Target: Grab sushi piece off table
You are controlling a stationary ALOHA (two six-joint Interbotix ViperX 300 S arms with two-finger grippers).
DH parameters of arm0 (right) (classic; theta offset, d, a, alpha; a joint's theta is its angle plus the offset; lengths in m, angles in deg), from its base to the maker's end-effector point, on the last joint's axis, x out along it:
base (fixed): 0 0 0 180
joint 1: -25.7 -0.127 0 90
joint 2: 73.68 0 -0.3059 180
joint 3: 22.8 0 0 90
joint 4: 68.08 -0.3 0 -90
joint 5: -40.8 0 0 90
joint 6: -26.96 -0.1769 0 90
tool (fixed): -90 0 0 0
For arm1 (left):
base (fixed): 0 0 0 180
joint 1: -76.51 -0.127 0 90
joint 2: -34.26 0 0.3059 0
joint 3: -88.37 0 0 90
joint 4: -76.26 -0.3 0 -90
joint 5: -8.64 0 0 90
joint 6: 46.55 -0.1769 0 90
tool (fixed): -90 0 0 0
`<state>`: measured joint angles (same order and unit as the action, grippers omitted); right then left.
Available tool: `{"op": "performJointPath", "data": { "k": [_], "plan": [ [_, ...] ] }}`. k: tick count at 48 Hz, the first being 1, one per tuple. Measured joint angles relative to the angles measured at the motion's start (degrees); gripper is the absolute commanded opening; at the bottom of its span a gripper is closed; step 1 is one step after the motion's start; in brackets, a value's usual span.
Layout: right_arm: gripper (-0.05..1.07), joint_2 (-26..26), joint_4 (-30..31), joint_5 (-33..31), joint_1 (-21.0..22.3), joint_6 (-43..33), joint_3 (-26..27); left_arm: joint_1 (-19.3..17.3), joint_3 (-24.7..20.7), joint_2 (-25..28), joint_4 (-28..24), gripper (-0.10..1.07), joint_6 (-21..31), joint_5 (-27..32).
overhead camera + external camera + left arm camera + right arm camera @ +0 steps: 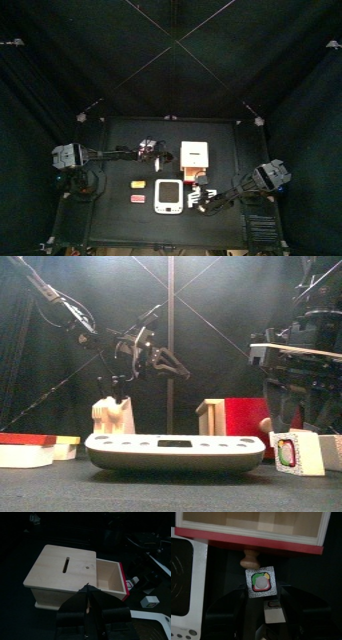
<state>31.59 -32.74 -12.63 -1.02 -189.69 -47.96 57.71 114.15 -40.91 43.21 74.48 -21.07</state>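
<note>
I should next pick up the sushi piece by its sides with my right gripper, so that the sushi piece's colorful side (261, 582) stays uncovered.
The sushi piece (260, 582), a small white block with a green, red and grey face, stands on the black table (118, 225) in front of the open red drawer (251, 539); it also shows in the front view (298, 452). My right gripper (262, 592) hangs just over it, open, with one jaw tip close on each side, as the front view (297, 428) also shows. My left gripper (88, 591) is shut and empty, held in the air just to the left of the wooden box (63, 574); it also shows in the front view (163, 359).
A white toy cooktop (168, 195) lies at the table's front middle, just left of the right gripper. A yellow piece (138, 184) and a red-topped piece (135, 199) lie to its left. The wooden box (197, 154) with its drawer pulled out stands behind them.
</note>
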Motion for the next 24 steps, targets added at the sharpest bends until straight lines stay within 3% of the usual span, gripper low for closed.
{"op": "performJointPath", "data": {
  "k": [13, 24],
  "plan": [
    [0.64, -2.81, 4.22, -4.39, -5.62, -0.18, 1.05, 0.09, 0.0, 0.0, 0.0, 0.49, 0.0, 0.18],
    [0.64, -10.99, 12.74, -13.36, -7.29, 0.18, 0.97, 0.0, 0.0, 0.09, 0.09, 0.49, 0.0, 1.14]
  ]
}}
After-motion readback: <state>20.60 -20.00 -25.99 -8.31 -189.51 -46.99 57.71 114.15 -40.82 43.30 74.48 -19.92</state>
